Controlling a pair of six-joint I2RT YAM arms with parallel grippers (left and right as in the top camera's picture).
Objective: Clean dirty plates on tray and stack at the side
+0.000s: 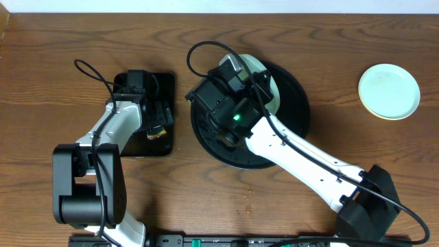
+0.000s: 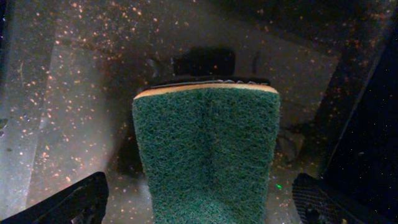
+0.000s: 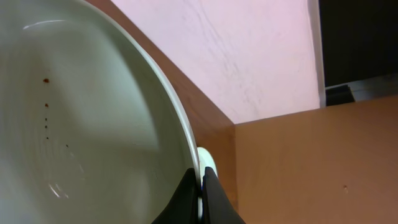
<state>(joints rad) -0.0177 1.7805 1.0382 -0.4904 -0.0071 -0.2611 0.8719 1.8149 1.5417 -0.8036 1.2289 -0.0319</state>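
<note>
The green scouring sponge [image 1: 156, 132] [image 2: 208, 149] should be gripped by my left gripper across its two long sides, with the green side toward the gripper. Its bottom then stays free to clean plates.
A pale mint plate [image 1: 269, 81] is held tilted above the round black tray [image 1: 296, 103]. My right gripper [image 3: 200, 190] is shut on its rim. In the right wrist view the plate's face [image 3: 93, 118] fills the left side and shows a few small brown specks. Another pale mint plate [image 1: 389, 90] lies on the bare wood at the far right. My left gripper [image 2: 205, 202] is open over the small rectangular black tray [image 1: 164, 82]. A green scouring sponge [image 2: 208, 149] lies between its fingers [image 2: 74, 202], and neither finger touches it.
The right arm [image 1: 309, 161] stretches from the front right corner across the round tray. The left arm [image 1: 103, 137] stands at the front left. Bare wood tabletop [image 1: 55, 48] surrounds both trays. A pale wall [image 3: 249, 50] rises beyond the table's far edge.
</note>
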